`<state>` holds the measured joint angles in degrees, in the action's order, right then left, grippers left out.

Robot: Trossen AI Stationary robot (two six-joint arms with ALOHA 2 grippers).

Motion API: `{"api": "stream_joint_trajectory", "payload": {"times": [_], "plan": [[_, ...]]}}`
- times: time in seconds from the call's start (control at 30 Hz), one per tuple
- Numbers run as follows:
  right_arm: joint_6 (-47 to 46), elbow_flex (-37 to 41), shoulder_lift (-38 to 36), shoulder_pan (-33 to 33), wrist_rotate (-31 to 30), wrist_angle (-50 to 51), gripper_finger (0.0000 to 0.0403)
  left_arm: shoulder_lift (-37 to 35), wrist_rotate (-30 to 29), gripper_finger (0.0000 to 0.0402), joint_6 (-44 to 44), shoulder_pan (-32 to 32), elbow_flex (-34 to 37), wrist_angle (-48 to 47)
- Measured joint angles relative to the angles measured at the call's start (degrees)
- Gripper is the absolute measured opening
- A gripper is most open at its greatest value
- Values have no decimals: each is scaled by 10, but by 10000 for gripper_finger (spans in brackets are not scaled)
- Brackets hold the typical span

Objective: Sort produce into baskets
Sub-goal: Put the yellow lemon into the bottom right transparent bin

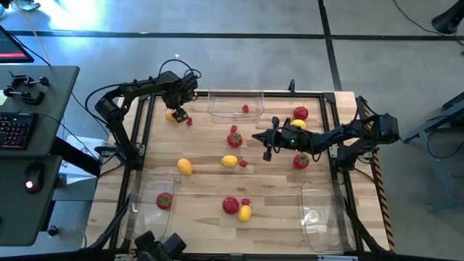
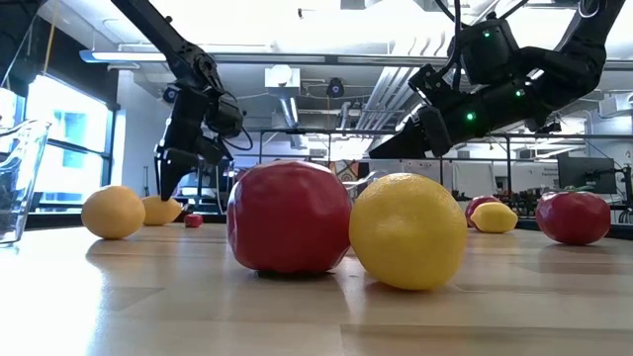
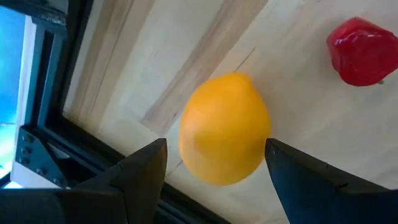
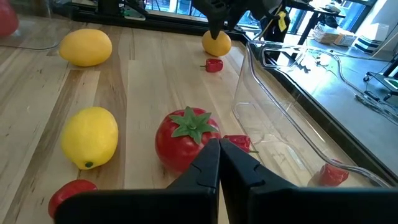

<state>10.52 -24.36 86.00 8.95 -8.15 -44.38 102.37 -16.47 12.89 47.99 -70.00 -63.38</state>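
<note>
I will next grab the orange lemon's rounded sides with my left gripper to sort it into the empty clear basket.
My left gripper [image 1: 178, 114] is open at the far left of the table, pointing down. Its fingers stand on either side of an orange lemon [image 3: 224, 127] that rests on the wood, with a small red pepper [image 3: 362, 51] beside it. My right gripper [image 1: 258, 136] is shut and empty, raised above the table's middle [image 2: 425, 129]. Its tips point at a tomato [image 4: 186, 137] with a small red pepper [image 4: 237, 143] next to it. The far clear basket [image 1: 235, 107] holds one small red pepper [image 1: 246, 109]. The near-left basket [image 1: 148, 190] holds a tomato [image 1: 164, 201]. The near-right basket [image 1: 319, 210] shows no fruit.
Loose fruit lies across the table: a yellow lemon [image 1: 229, 161], a mango [image 1: 185, 167], a tomato and a lemon [image 1: 299, 116] at the far right, a tomato [image 1: 301, 161] under my right arm, and an apple, lemon and small red pepper [image 1: 238, 207] near the front. A black frame [image 1: 333, 138] edges the table.
</note>
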Motion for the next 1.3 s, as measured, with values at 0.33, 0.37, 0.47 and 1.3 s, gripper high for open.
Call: {"api": "stream_joint_trajectory", "payload": {"times": [0.33, 0.37, 0.47, 1.3], "plan": [[-2, 0, 0, 0, 0, 0, 1, 0, 10, 259, -18, -22, 33, 18], [-2, 0, 0, 0, 0, 0, 1, 0, 10, 259, -18, -24, 45, 25], [-2, 0, 0, 0, 0, 0, 1, -1, -32, 259, -28, -32, 65, 47], [-1, 0, 0, 0, 0, 0, 1, -17, -25, 184, -73, -58, 60, 0]]}}
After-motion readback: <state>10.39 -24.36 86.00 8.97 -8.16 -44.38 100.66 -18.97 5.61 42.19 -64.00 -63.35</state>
